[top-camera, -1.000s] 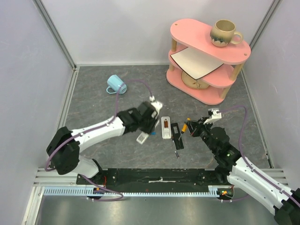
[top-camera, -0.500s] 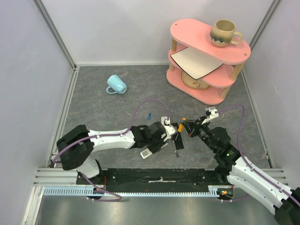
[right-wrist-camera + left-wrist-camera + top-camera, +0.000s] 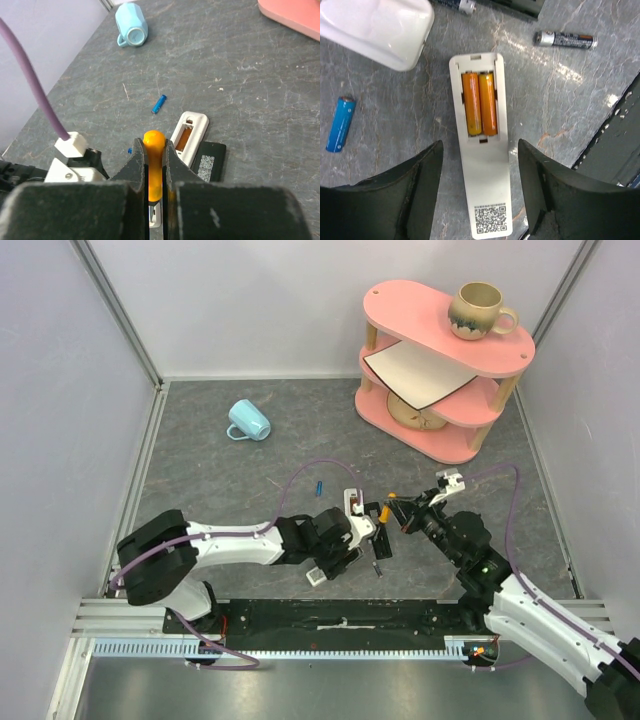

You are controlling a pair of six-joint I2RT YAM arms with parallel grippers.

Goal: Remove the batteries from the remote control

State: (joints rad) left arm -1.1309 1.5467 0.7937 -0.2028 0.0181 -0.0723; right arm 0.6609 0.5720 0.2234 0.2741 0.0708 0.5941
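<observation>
My left fingers are above the white remote and must move about 2 cm to the left and lower about 1 cm before closing.
A white remote [image 3: 482, 150] lies back-up with its compartment open and two orange batteries [image 3: 480, 102] inside. My left gripper [image 3: 480, 150] is open, its fingers either side of the remote's lower end, not touching it. A blue battery [image 3: 341, 124] lies loose to the left and a dark battery [image 3: 565, 39] to the upper right. In the top view the left gripper [image 3: 355, 525] covers most of the remote. My right gripper [image 3: 155, 150] is shut on the orange screwdriver handle [image 3: 154, 142], just right of the remotes [image 3: 400, 512]. Another blue battery [image 3: 318, 485] lies farther back.
A black remote [image 3: 210, 162] lies beside the white one. A white rounded object [image 3: 375, 30] sits just beyond the white remote. A blue mug [image 3: 247, 421] lies on its side at back left. A pink shelf [image 3: 500, 355] with a mug [image 3: 478, 310] stands at back right.
My left gripper has swung right and down over the white remote. A blue battery now lies free on the table behind it. My right gripper shifted slightly left with the screwdriver.
</observation>
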